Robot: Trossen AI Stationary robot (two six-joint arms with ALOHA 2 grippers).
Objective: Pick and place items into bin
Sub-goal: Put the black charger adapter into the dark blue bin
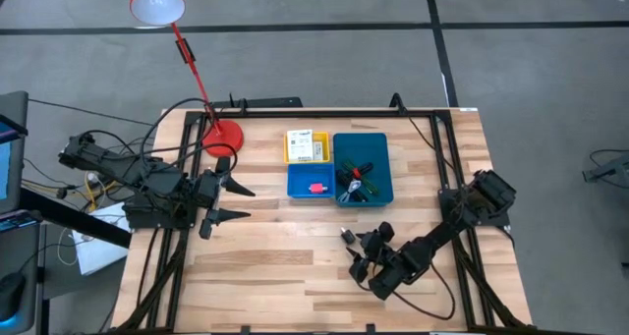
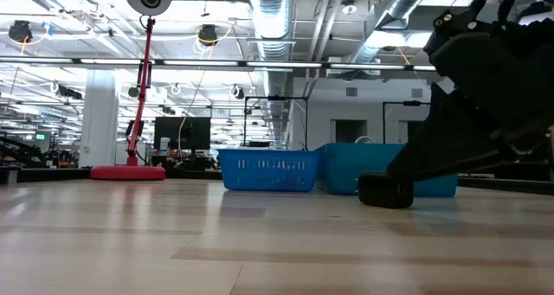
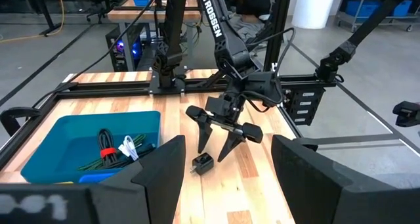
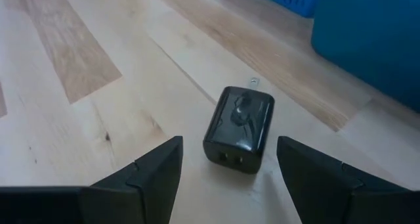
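My right gripper moves toward the block next, before closing, since its fingers stop short of the black charger block (image 1: 348, 235) (image 4: 239, 129) and closing now would miss it.
A small black charger block (image 4: 239, 129) lies flat on the wood near the table's middle, also seen as a block (image 1: 348, 235) in the high view. My right gripper (image 4: 229, 148) is open and low over the table, one finger on either side of the block and apart from it. The bin (image 1: 378, 139) sits at the far middle. Its yellow part holds a white labelled box (image 1: 306, 144), its small blue part a pink piece (image 1: 314, 188), and its teal part a green cord and coiled black cords, one with a red tie (image 1: 356, 178). My left gripper (image 1: 244, 203) is open, hovering at the left.
A red desk lamp stands on its round base (image 1: 222, 137) left of the bin, its arm reaching beyond the far edge. A black frame (image 1: 432, 114) rims the table. Bare wood (image 1: 285, 266) lies toward the near edge. Cables trail off the left side.
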